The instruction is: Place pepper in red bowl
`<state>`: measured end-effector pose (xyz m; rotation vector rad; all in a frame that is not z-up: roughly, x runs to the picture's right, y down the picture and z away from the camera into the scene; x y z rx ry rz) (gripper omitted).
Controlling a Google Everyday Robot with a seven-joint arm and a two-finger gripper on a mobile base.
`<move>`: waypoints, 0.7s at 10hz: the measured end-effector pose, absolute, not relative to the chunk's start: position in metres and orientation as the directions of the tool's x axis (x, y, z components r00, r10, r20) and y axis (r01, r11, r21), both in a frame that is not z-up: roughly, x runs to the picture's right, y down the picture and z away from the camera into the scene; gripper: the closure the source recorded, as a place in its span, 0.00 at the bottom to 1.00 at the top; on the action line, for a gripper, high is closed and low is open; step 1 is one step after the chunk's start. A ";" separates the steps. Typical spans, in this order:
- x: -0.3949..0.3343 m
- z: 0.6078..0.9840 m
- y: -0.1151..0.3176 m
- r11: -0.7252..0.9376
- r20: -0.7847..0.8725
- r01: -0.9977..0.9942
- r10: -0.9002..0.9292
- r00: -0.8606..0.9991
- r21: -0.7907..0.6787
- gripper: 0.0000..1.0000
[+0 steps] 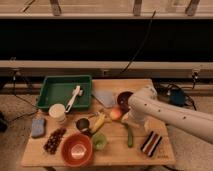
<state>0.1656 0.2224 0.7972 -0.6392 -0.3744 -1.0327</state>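
My gripper takes hold of the pepper by its end beside the peach-coloured fruit next, to put it in the red bowl.
The pepper (129, 135), long and dark green, lies flat on the wooden table (115, 156), right of centre. The red bowl (77, 149) stands at the front edge, left of the pepper, with a pale patch inside. My white arm comes in from the right. Its gripper (131, 119) hangs low over the table just behind the pepper's far end, next to a peach-coloured fruit (116, 114). The gripper is open and holds nothing; the arm covers most of it.
Between bowl and pepper are a light-green cup (100, 141), a banana (99, 122) and a dark cup (82, 124). A maroon bowl (123, 99) sits behind the gripper. A green tray (65, 92), white cup (57, 112), blue sponge (37, 126) and grapes (54, 141) fill the left; a striped block (151, 143) lies right.
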 end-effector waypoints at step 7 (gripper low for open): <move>0.156 0.813 0.245 0.305 0.571 0.900 -0.697 0.433 -0.310 0.20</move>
